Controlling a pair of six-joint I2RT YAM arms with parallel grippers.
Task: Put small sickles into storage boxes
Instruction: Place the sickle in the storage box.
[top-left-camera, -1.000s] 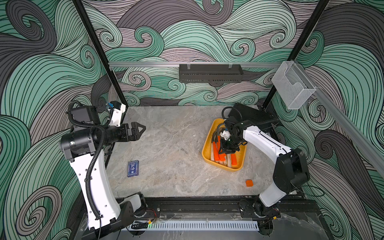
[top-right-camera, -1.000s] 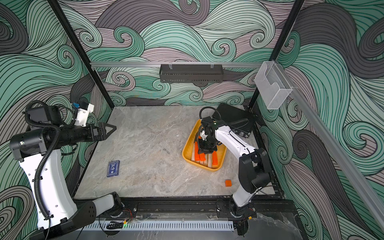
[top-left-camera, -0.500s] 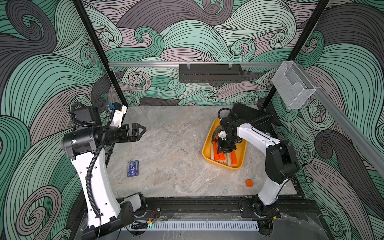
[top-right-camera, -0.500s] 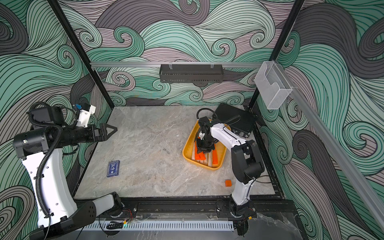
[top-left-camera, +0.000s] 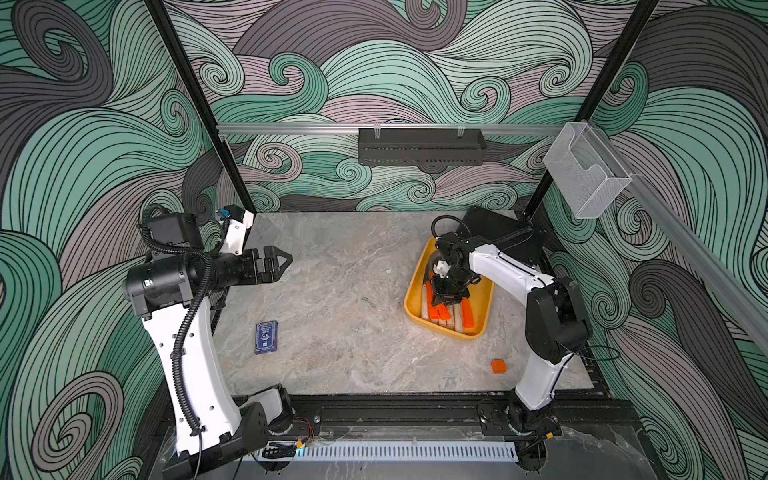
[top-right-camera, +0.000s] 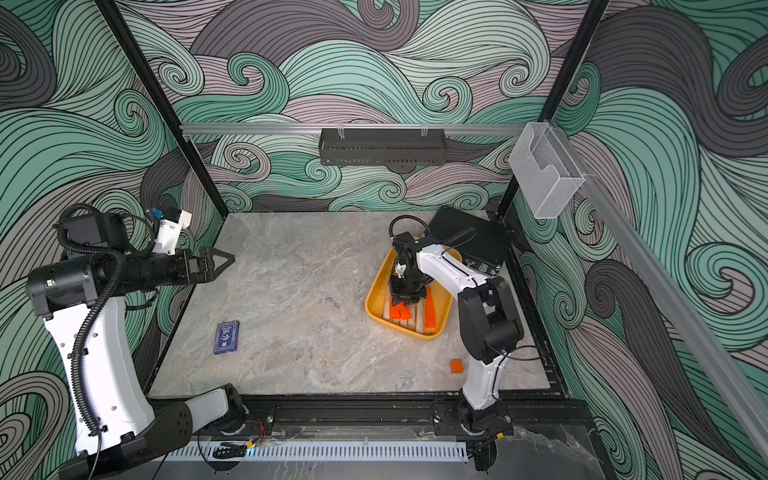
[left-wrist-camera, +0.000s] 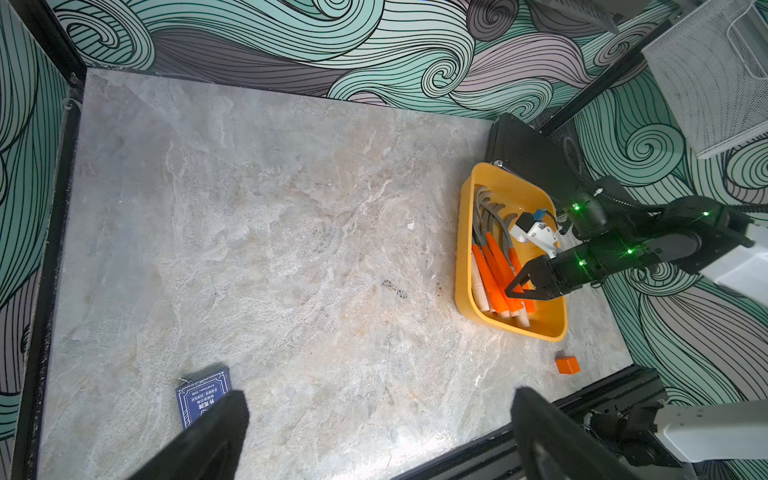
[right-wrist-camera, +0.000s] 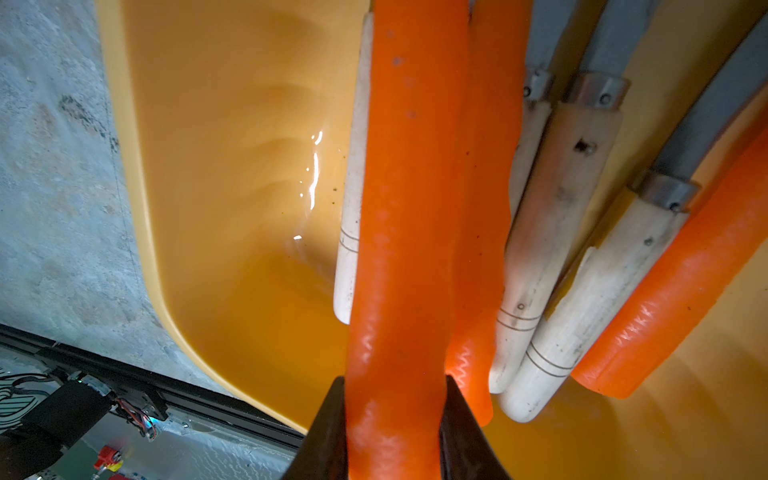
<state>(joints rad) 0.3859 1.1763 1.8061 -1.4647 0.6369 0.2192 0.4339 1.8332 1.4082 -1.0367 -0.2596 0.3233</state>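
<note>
My right gripper needs to open now, because the held orange handle (top-left-camera: 437, 310) (right-wrist-camera: 407, 208) lies along its neighbours inside the storage box and the sickle would rest there.
The storage box (top-left-camera: 409, 303) is a yellow-orange tray at the table's right, seen in both top views (top-right-camera: 371, 305). Several small sickles (top-left-camera: 460, 319) lie in it side by side, with orange and pale wooden handles and grey blades pointing to the far end (left-wrist-camera: 484, 208). My right gripper (top-left-camera: 448, 300) reaches down into the tray and is shut on an orange sickle handle (right-wrist-camera: 407, 208), fingertips (right-wrist-camera: 332, 415) pressing both sides. My left gripper (top-left-camera: 282, 262) hangs open and empty above the table's left side, far from the tray.
A blue card box (top-left-camera: 266, 336) lies near the front left. A small orange cube (top-left-camera: 498, 366) sits front right by the right arm's base. A black ribbed case (top-left-camera: 498, 232) stands behind the tray. A clear bin (top-left-camera: 586, 170) and a black rack (top-left-camera: 419, 147) hang on the walls.
The right arm's elbow has folded in toward the tray while its gripper stayed in the tray, shut on the orange handle. The left arm has barely moved.
</note>
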